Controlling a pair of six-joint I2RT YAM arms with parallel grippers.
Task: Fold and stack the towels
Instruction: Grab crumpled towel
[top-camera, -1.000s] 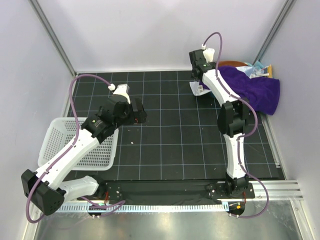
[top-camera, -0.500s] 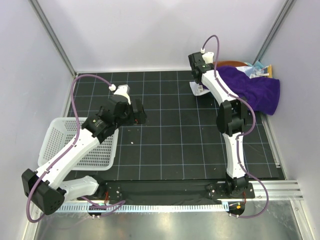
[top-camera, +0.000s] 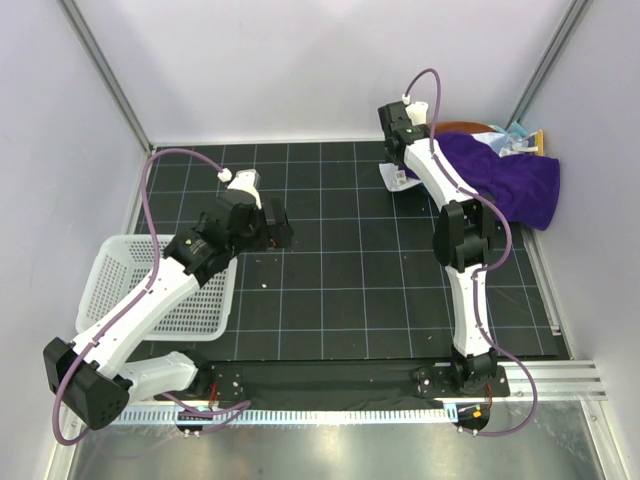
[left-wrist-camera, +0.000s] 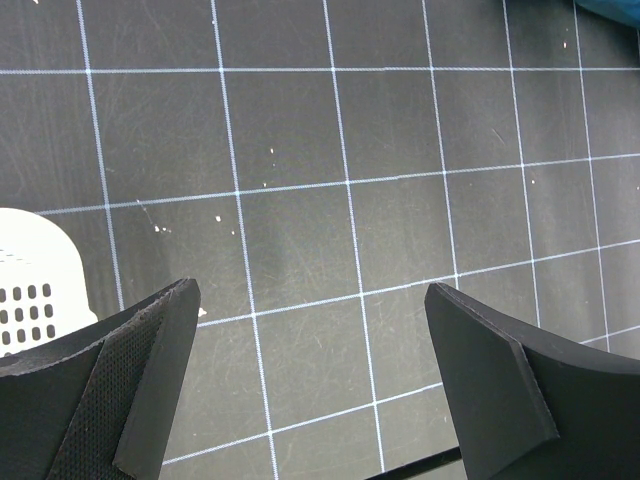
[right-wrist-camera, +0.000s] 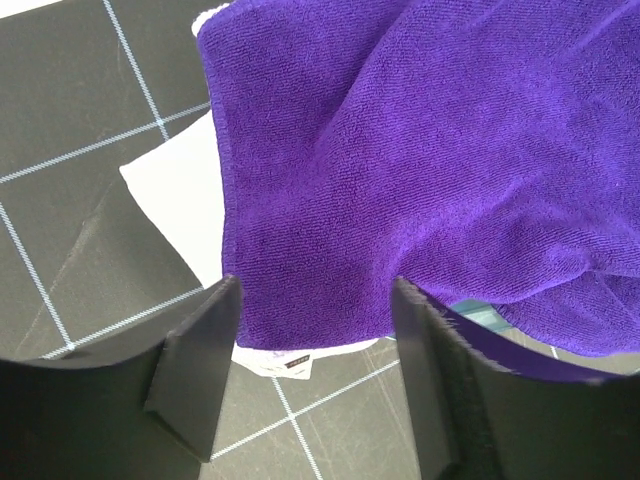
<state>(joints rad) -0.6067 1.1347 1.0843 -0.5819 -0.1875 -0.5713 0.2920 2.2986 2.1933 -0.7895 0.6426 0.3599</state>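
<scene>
I should next use my right gripper to grab only the purple towel's hem near its corner (top-camera: 409, 173) (right-wrist-camera: 301, 334), so it can pull the purple towel lengthwise off the pile for folding.
A dark purple towel (top-camera: 505, 180) lies crumpled at the back right, over a plain white towel (top-camera: 397, 180). My right gripper (top-camera: 398, 150) hangs open over the purple towel's left edge. In the right wrist view its jaws (right-wrist-camera: 312, 300) straddle the purple hem (right-wrist-camera: 400, 150), with the white towel (right-wrist-camera: 175, 190) showing beneath; nothing is gripped. A light blue towel (top-camera: 520, 140) and a rust-brown one (top-camera: 478, 127) peek out behind the purple one. My left gripper (top-camera: 278, 225) is open and empty over the black mat (left-wrist-camera: 300, 250).
A white slotted basket (top-camera: 160, 290) stands at the left edge of the mat, and its corner shows in the left wrist view (left-wrist-camera: 30, 290). The enclosure walls close in on the back and sides. The towel pile sits against the right wall.
My right gripper has lowered slightly over the purple towel's edge. The left arm has not moved.
</scene>
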